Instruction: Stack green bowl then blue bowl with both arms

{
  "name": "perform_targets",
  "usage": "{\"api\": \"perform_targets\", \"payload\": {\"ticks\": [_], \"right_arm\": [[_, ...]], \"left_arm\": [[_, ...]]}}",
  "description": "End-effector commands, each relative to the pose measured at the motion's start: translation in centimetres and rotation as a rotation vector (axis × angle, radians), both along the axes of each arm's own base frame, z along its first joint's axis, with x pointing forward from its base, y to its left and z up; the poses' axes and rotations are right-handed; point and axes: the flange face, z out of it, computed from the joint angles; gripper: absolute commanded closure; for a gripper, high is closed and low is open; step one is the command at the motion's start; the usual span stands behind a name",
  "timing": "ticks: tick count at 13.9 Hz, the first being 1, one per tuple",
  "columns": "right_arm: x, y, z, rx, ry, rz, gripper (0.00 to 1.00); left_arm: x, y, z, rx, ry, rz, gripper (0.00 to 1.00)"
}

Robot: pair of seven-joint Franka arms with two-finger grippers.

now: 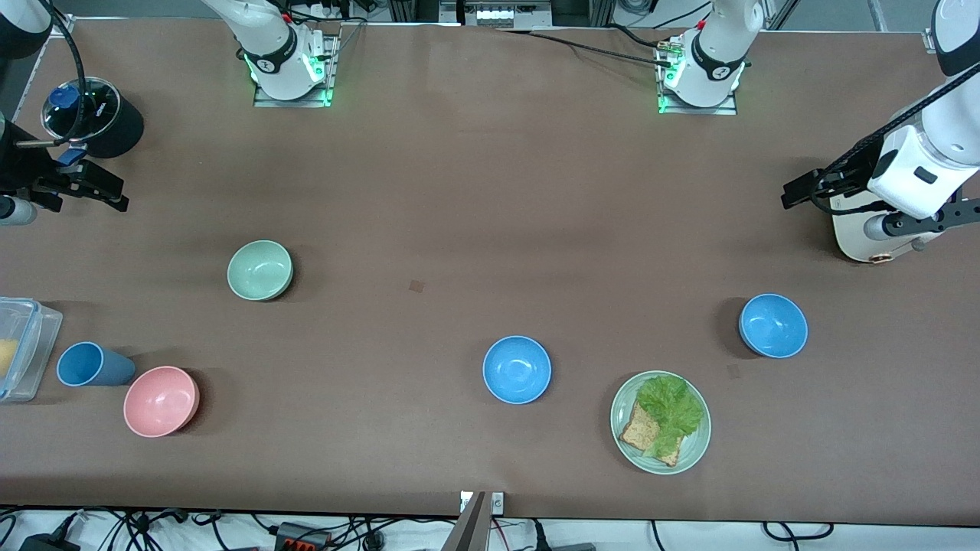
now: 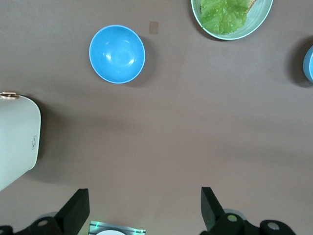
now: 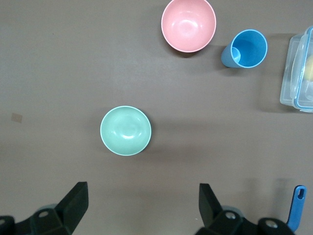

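My right gripper should take the green bowl by its rim [image 1: 261, 243] next. This will set the green bowl up so the blue bowl can stack with it.
The green bowl [image 1: 260, 269] stands upright and empty toward the right arm's end of the table; it also shows in the right wrist view [image 3: 125, 130]. One blue bowl [image 1: 517, 369] stands near the table's middle, nearer the front camera, and shows at the edge of the left wrist view [image 2: 309, 63]. A second blue bowl [image 1: 773, 325] stands toward the left arm's end [image 2: 117, 54]. My right gripper [image 1: 99, 191] hangs open and empty over the right arm's end [image 3: 142, 208]. My left gripper [image 1: 804, 191] hangs open and empty over the left arm's end [image 2: 145, 210].
A green plate [image 1: 693, 448] with lettuce and toast lies between the blue bowls, nearer the camera. A pink bowl [image 1: 161, 400], a blue cup [image 1: 88, 364] and a clear box [image 1: 19, 348] sit at the right arm's end. A white appliance [image 1: 865, 237] stands under the left arm.
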Motion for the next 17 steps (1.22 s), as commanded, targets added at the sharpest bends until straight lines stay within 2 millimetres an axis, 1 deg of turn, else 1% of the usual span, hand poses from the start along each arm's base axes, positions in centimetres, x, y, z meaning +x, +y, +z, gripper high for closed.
{"api": "perform_targets", "payload": {"ticks": [1, 2, 4, 6, 8, 10, 12, 14, 16, 17], "right_arm": [[0.0, 0.2, -1.2, 0.014, 0.023, -0.014, 0.0], [0.5, 0.2, -2.4, 0.01, 0.04, -0.013, 0.0], [1.6, 0.4, -6.0, 0.006, 0.105, -0.01, 0.0], [3.1, 1.2, -10.7, 0.007, 0.176, -0.013, 0.0], [4.3, 2.3, -14.8, -0.004, 0.206, -0.052, 0.0], [5.2, 2.4, -19.4, -0.013, 0.246, -0.103, 0.0], [5.5, 2.0, -23.8, -0.015, 0.266, -0.11, 0.0], [4.9, 1.8, -28.1, -0.014, 0.28, -0.113, 0.0], [3.9, 1.6, -31.3, -0.014, 0.307, -0.119, 0.0], [3.8, 1.5, -32.9, -0.013, 0.326, -0.121, 0.0]], "left_arm": [[-0.3, -0.3, 0.8, 0.024, 0.004, -0.015, 0.0], [-0.3, -0.6, 0.7, 0.023, 0.005, -0.019, 0.0], [-0.4, -1.3, 0.8, 0.026, 0.005, -0.023, 0.0], [-0.4, -1.3, 0.8, 0.027, 0.005, -0.027, 0.0], [-0.4, -1.4, 0.8, 0.026, 0.007, -0.029, 0.0], [-0.5, -1.7, 0.7, 0.024, 0.016, -0.035, 0.0], [-0.5, -1.7, 0.8, 0.023, 0.014, -0.038, 0.0], [-0.5, -1.7, 0.8, 0.025, 0.013, -0.038, 0.0], [-0.5, -1.7, 0.8, 0.025, 0.013, -0.04, 0.0], [-0.5, -1.6, 0.8, 0.024, 0.012, -0.04, 0.0]]}}
